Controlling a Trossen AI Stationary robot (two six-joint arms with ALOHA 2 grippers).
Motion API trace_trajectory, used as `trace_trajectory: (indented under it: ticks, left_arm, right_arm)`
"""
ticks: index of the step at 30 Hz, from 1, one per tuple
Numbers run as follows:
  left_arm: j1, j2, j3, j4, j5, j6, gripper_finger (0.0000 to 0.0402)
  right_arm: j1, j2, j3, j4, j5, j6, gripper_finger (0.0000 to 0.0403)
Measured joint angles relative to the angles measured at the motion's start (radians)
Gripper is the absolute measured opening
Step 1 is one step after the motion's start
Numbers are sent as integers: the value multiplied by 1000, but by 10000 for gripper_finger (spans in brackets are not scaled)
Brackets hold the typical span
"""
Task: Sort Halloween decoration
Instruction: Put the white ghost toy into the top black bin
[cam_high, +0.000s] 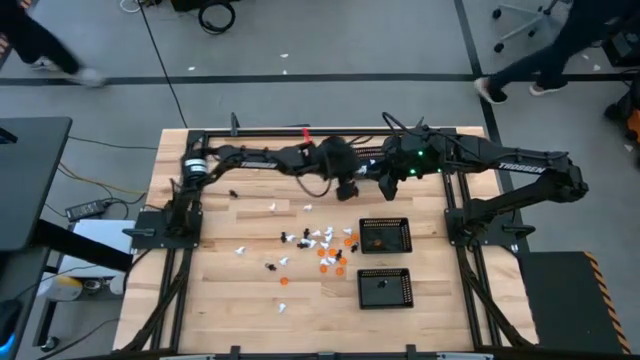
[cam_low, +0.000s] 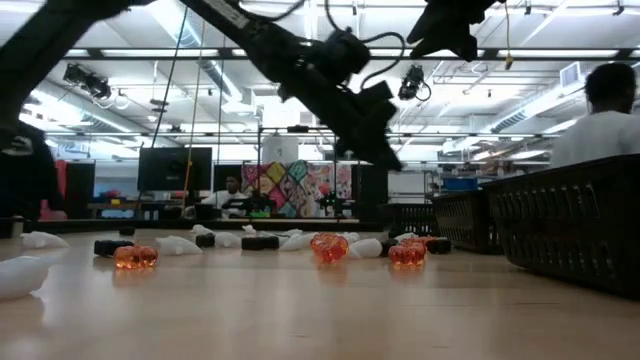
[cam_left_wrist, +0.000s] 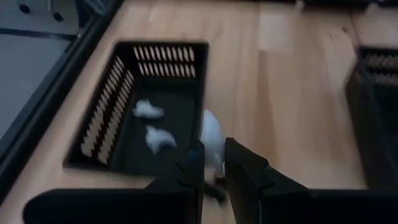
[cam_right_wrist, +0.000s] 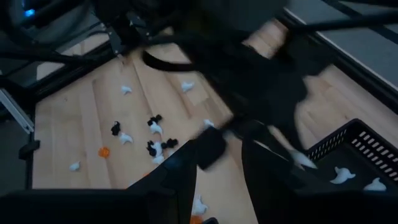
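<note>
My left gripper needs to move the white figure (cam_left_wrist: 212, 137) about 6 cm across, over the black mesh tray, and lower it about 5 cm before it opens, because the figure is hanging beside the tray in the left wrist view.
My left gripper (cam_left_wrist: 212, 171) is shut on a white figure (cam_left_wrist: 211, 134) of the Halloween decoration. It hangs in the air next to a black mesh tray (cam_left_wrist: 165, 53) that holds two white figures (cam_left_wrist: 149, 111). In the high view this gripper (cam_high: 348, 190) is at the table's far middle. My right gripper (cam_right_wrist: 221, 177) hovers close by at the far side (cam_high: 386, 183), open and empty, looking onto the left arm. White, orange and black figures (cam_high: 320, 245) lie scattered on the table's middle. My left gripper pinches the white figure's lower part (cam_left_wrist: 213, 158) between its two fingers. The figure's rounded upper end sticks out past the fingertips. The fingers slant down toward the table. The figure is lifted clear of table and tray.
Two more black mesh trays stand right of the scattered figures: one (cam_high: 403, 236) with orange figures inside, one (cam_high: 405, 288) nearer the front edge with a black figure. The two arms meet closely over the far middle. People move in the room beyond the table.
</note>
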Motion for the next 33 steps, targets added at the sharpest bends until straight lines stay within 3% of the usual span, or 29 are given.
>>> trace_trajectory:
  ticks: [7, 13, 19, 28, 33]
  left_arm:
    - [36, 175, 277, -196, 38, 3, 57]
    - [44, 285, 419, -287, -20, -22, 57]
    - [47, 311, 437, -338, -94, -54, 67]
    - [46, 310, 437, -312, -78, -54, 151]
    - [41, 284, 437, -338, -75, -54, 169]
  right_arm:
    - [4, -43, 0, -1, 50, 8, 132]
    - [18, -84, 0, -1, 87, 11, 132]
    - [45, -100, 0, 0, 132, 11, 132]
    - [61, -97, 0, 0, 154, 11, 132]
    - [61, -97, 0, -1, 156, 6, 132]
